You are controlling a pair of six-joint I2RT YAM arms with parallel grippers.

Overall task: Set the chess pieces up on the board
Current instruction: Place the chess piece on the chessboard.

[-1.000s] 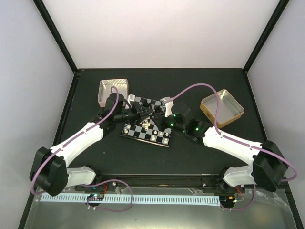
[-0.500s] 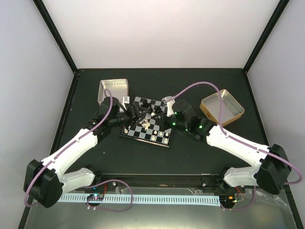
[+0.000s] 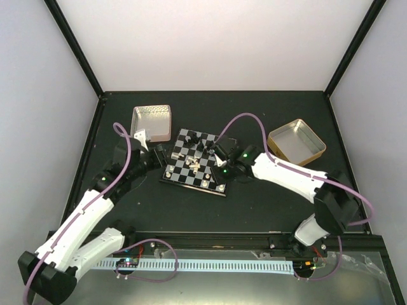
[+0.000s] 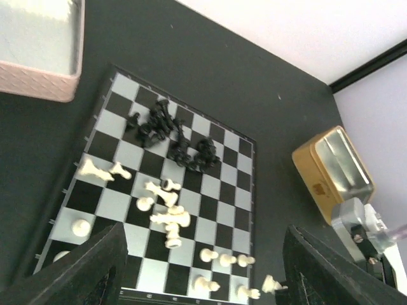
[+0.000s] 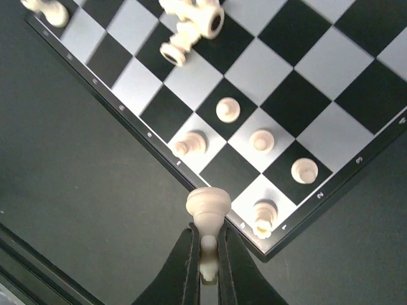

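Observation:
My right gripper keeps holding the cream piece and should lower it about 7 cm first, since the piece is still too high above the empty dark square to let go.
The board [image 3: 180,170] lies mid-table, slightly turned. Black chess pieces [image 4: 172,130] crowd its far rows in a heap. Cream chess pieces [image 4: 166,216] lie toppled at the middle, and several more [image 5: 261,140] stand on squares near the front corner. My right gripper [image 5: 206,236] is shut on a cream piece [image 5: 208,204], held base down high above the empty dark square next to a corner piece [image 5: 264,217]. In the overhead view the right gripper [image 3: 220,166] hangs over the board's right side. My left gripper [image 4: 203,283] stands open and empty; it [image 3: 156,154] is off the board's left edge.
A pink tin [image 3: 151,122] sits at the back left of the board, also in the left wrist view [image 4: 38,57]. A gold tin [image 3: 296,143] lies open to the right, seen too from the left wrist [image 4: 331,171]. Black frame rails border the dark table.
The left gripper opened and pulled back left off the board. The right gripper closed on a cream piece and moved toward the board's front right corner.

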